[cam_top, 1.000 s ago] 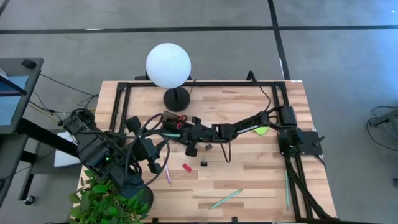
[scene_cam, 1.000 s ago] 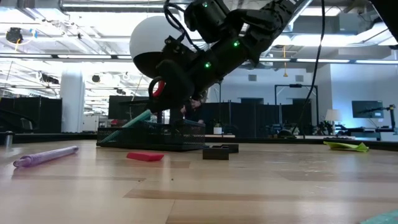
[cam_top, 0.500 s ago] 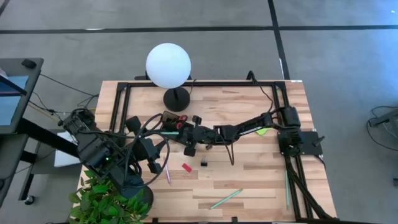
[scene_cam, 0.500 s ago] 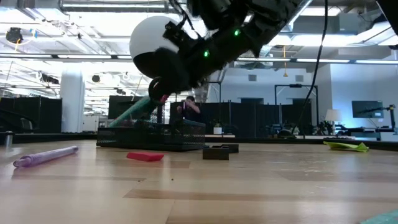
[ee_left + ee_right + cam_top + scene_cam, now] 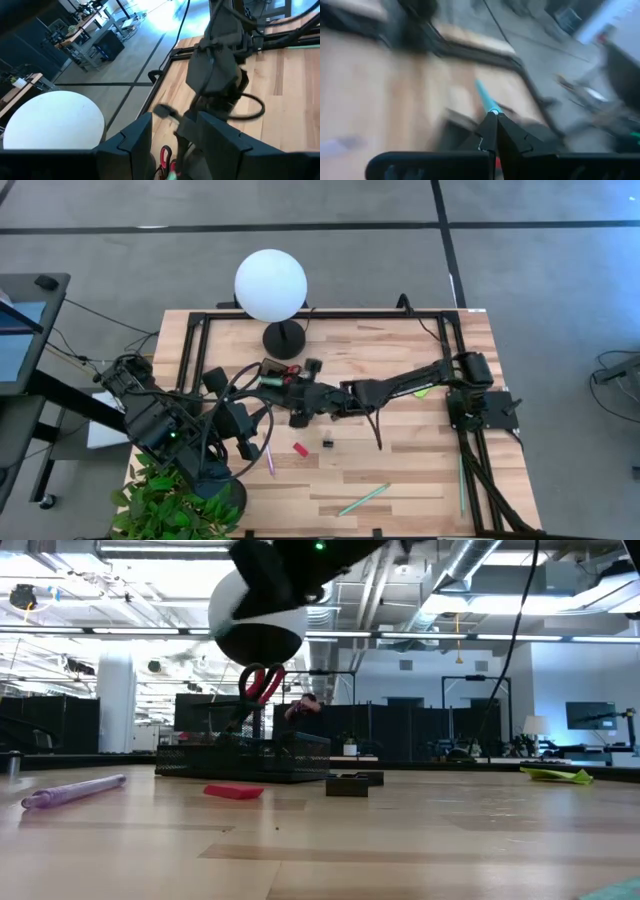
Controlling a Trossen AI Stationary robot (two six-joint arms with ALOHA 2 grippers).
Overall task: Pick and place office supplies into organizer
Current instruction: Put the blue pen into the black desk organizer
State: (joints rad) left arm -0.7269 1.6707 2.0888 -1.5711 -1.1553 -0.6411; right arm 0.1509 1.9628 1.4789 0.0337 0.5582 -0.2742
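The light-green pen points its far end past the organizer's rim, so it is too early to release. My right gripper should rise about 3 cm first and bring that end into the organizer.
The black organizer [image 5: 272, 370] [image 5: 240, 762] stands near the lamp base. Red-handled scissors [image 5: 262, 683] [image 5: 291, 370] lean in it, handles up. My right gripper [image 5: 492, 115] [image 5: 288, 388] hangs high over the organizer, shut on a light-green pen [image 5: 484, 96] [image 5: 271, 380]. My left gripper [image 5: 172, 150] [image 5: 250, 418] waits open at the near left, raised, touching nothing. On the table lie a purple pen [image 5: 269, 460], a red block [image 5: 300, 448], a black clip [image 5: 328, 443], another light-green pen [image 5: 363, 499] and a lime sticky-note pad [image 5: 421, 390]. My right gripper pinches the light-green pen between its two fingertips [image 5: 489, 131]. The pen's free part [image 5: 481, 90] sticks out ahead of the fingers, along their line, slanting down from the table's right toward the organizer. Whether its far end touches the organizer, I cannot tell.
A lamp with a white globe [image 5: 271, 285] stands just beyond the organizer. A black frame [image 5: 320, 313] runs along the table's far and side edges. A green plant [image 5: 170, 500] sits at the near left corner. A light-green pen lies in the near middle.
My right gripper has risen above the organizer, up to the top of the low view, and has rolled, staying shut on the light-green pen. The pen, which slanted down into the organizer, has gone up with it. The scissors' handles now show uncovered.
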